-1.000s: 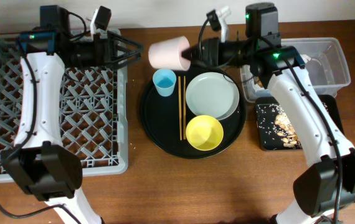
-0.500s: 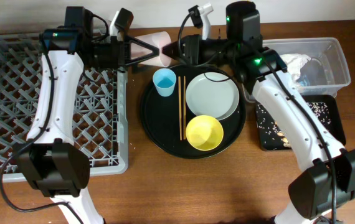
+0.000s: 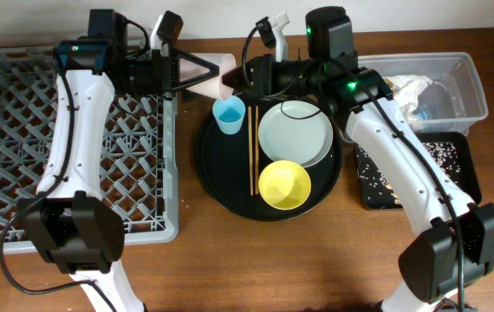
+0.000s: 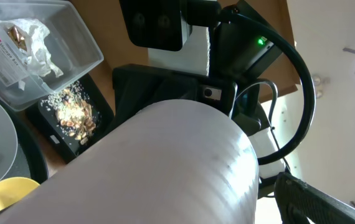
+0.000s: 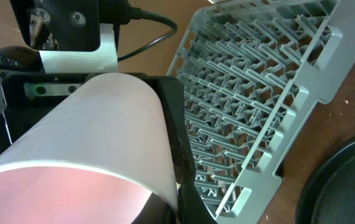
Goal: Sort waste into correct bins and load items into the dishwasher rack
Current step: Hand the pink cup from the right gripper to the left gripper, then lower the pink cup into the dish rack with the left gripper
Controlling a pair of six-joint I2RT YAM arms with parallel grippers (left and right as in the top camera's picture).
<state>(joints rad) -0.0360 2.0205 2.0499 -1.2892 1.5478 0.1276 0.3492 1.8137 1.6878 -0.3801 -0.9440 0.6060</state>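
The left gripper should load the small pink cup upside down into the dishwasher rack next, so it should grab the cup around its base [image 3: 193, 74], which leaves the cup's rim free.
The small pink cup [image 3: 216, 67] hangs on its side in the air between my two grippers, over the gap between the grey dishwasher rack [image 3: 100, 173] and the round black tray [image 3: 212, 173]. My right gripper [image 3: 240, 74] is shut on its rim, one black finger beside the rim in the right wrist view [image 5: 176, 168]. My left gripper [image 3: 202, 71] is open, its fingers spread around the cup's base. The cup fills the lower middle of the left wrist view [image 4: 165, 168]. The light blue cup [image 3: 228, 114], chopsticks [image 3: 252, 147], grey-green plate [image 3: 295, 133] and yellow bowl [image 3: 284, 185] rest on the round tray.
The clear tub [image 3: 465, 102] at the back right holds crumpled napkins [image 3: 407, 87]. The shallow black tray [image 3: 455, 160] in front of it holds brown scraps and rice grains [image 3: 377, 182]. My right arm passes over both. The rack's near corner shows in the right wrist view [image 5: 258, 93].
My right gripper carried the pink cup left toward the rack. My left gripper moved right until its open fingers came around the cup. Little motion in the last half second.
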